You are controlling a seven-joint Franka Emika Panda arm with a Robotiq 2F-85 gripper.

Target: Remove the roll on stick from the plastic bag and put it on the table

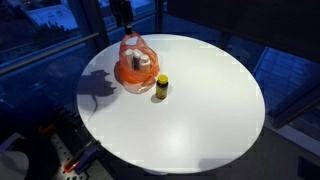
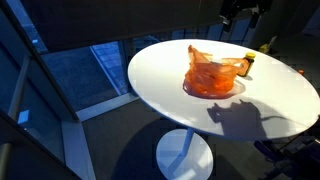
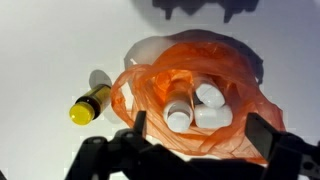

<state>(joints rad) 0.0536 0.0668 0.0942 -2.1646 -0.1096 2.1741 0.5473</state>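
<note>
I will next grab the roll on stick by its exposed cap end with my gripper, so its base stays free to stand upright on the tabletop.
An orange plastic bag (image 3: 160, 85) lies open on the round white table (image 1: 200, 110). It shows in both exterior views (image 1: 135, 62) (image 2: 212, 75). Inside it are three white cylindrical containers: one stands upright with its round cap showing (image 3: 178, 118), and two more lie beside it (image 3: 210, 95) (image 3: 215, 116). I cannot tell which of them is the roll on stick. My gripper (image 3: 200, 135) is open and empty. It hangs above the bag's mouth with its fingers spread to either side. In the exterior views it (image 1: 122, 12) (image 2: 240, 10) is dark and high above the bag.
A small bottle with a yellow cap and a dark label stands on the table beside the bag (image 1: 161, 87) (image 2: 249, 62) (image 3: 88, 104). Dark windows and floor surround the table. Dark equipment sits below the table edge (image 1: 72, 160).
</note>
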